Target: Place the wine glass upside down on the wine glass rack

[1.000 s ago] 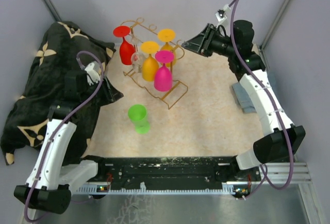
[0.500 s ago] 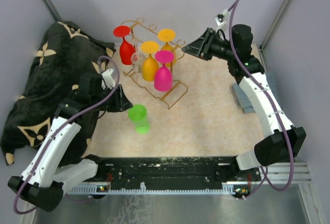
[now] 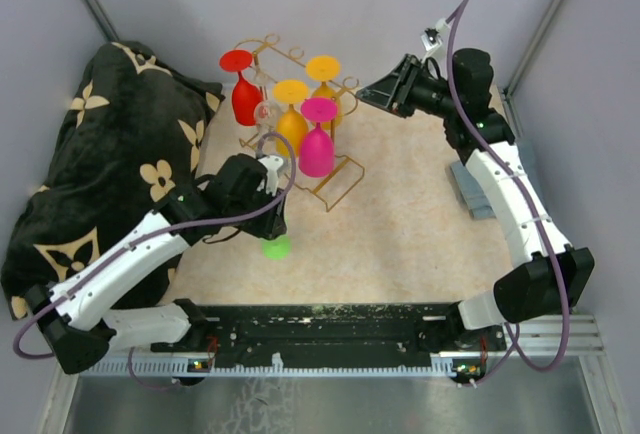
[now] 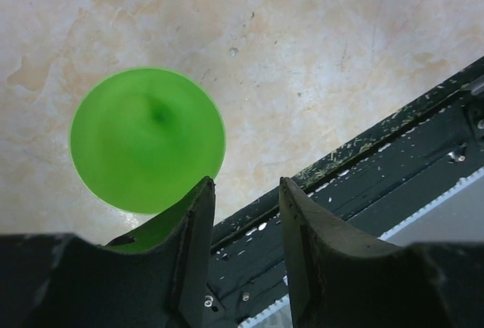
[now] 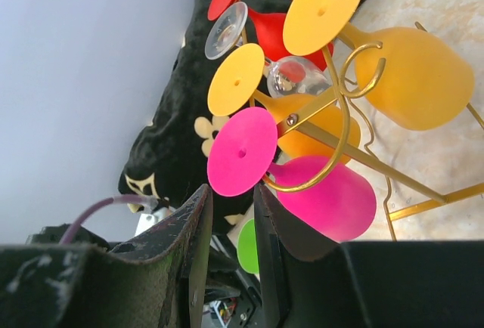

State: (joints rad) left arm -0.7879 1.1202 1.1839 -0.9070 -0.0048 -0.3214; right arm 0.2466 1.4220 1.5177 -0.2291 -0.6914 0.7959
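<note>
The left gripper grabs the green wine glass by the rim of its bowl (image 4: 220, 163) next, which leaves the glass's foot free for my right gripper.
The green wine glass (image 3: 276, 247) is on the table in front of the rack, and only its round foot shows from above. My left gripper (image 3: 274, 222) hangs over it and hides the bowl. In the left wrist view the green glass's open bowl (image 4: 147, 139) lies left of my open left gripper (image 4: 243, 192); its foot shows partly behind the left finger (image 4: 198, 222), and nothing is between the fingers. The gold wine glass rack (image 3: 330, 182) holds several coloured glasses upside down. My right gripper (image 3: 362, 92) hovers by the rack's right end, open and empty (image 5: 231, 196).
A black blanket with gold flowers (image 3: 100, 154) lies bunched at the left. A grey folded cloth (image 3: 478, 194) sits by the right wall. The black base rail (image 3: 320, 319) runs along the near edge. In the right wrist view, the pink glass (image 5: 321, 196) hangs nearest that gripper.
My left arm has swung right, from the blanket's edge to over the green glass, covering its bowl. The right gripper has barely shifted. The glass has not moved.
</note>
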